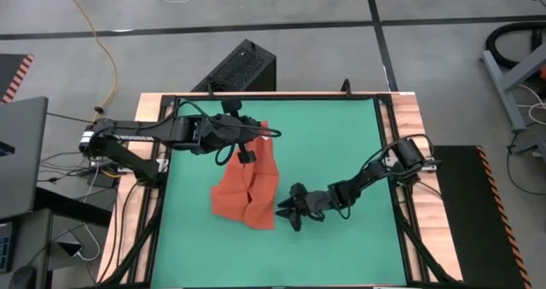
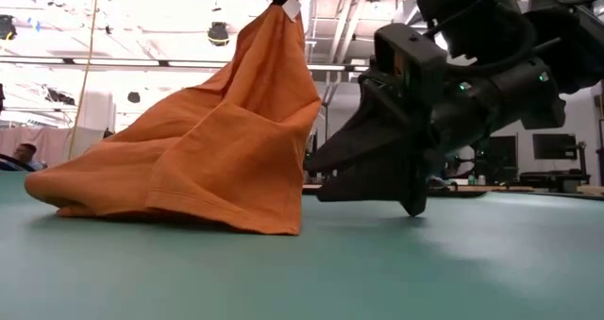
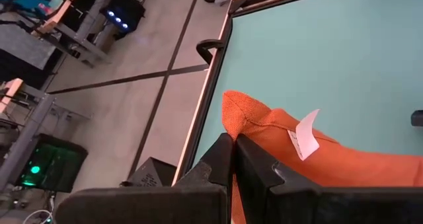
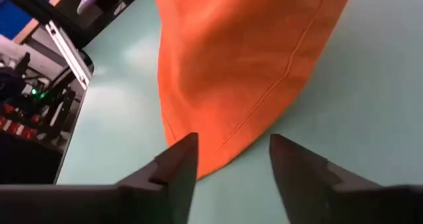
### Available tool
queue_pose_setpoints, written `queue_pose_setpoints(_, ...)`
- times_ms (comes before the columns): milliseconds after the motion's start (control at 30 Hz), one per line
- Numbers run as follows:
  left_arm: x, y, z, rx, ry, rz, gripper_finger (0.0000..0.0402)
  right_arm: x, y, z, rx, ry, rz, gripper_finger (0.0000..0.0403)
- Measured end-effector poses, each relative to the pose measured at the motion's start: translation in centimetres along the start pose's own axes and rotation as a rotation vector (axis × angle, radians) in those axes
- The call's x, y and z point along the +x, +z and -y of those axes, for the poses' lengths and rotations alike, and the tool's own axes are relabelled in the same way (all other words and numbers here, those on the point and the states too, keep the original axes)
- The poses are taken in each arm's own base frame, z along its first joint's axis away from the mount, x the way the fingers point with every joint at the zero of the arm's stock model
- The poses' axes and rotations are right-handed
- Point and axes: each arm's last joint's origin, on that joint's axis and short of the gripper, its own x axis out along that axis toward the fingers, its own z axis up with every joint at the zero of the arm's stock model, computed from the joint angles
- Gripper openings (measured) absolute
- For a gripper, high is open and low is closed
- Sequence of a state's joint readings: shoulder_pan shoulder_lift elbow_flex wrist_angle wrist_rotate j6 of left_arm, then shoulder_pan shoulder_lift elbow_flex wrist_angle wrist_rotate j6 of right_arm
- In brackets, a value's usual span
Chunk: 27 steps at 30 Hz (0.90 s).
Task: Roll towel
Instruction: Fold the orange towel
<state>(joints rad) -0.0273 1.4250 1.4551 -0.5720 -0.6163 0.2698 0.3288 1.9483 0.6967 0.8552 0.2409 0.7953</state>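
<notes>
The towel's hemmed lower corner (image 1: 268, 222) should be grabbed next by my right gripper. That will stretch the orange-red towel (image 1: 246, 188) out for rolling.
The orange-red towel (image 1: 246, 188) lies bunched on the green mat, its near part on the mat and one corner raised. A small white tag (image 3: 305, 135) sits near that raised corner. My left gripper (image 1: 246, 154) is above the towel's far part, shut on the raised corner. My right gripper (image 1: 288, 212) is low over the mat at the towel's right near edge, open, its fingers (image 4: 173, 168) standing just before the towel's hem (image 4: 264, 105), touching nothing that I can see. My left gripper pinches the towel's corner (image 3: 232, 115) next to the white tag between its two fingers, coming from above. The corner (image 2: 279, 8) is lifted clear, and the cloth hangs from it in a slanting tent down to the mat, where its lower part (image 2: 170, 207) rests.
The green mat (image 1: 341, 135) has free room to the right and far side of the towel. A wooden frame (image 1: 401, 118) with black rails borders the mat. A black box (image 1: 243, 66) stands beyond the far edge; cables lie at the left.
</notes>
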Motion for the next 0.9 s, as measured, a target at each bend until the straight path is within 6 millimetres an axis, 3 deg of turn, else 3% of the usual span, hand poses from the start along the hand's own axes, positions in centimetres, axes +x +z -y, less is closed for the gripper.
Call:
queue_pose_setpoints(167, 0.0, 0.1, 0.0, -0.001, 0.003, 0.006, 0.0, 0.3, 0.0, 0.7, 0.018, -0.041, 0.004, 0.0243)
queue_pose_setpoints(467, -0.2, 1.1, -0.4, 0.002, 0.028, 0.086, 0.0, 1.9, 0.9, -0.1, -0.025, -0.176, -0.041, 0.0233)
queue_pose_setpoints(900, -0.4, 1.4, -0.7, -0.005, 0.023, 0.098, 0.0, 2.1, 1.2, 0.5, -0.036, -0.261, -0.041, 0.0227)
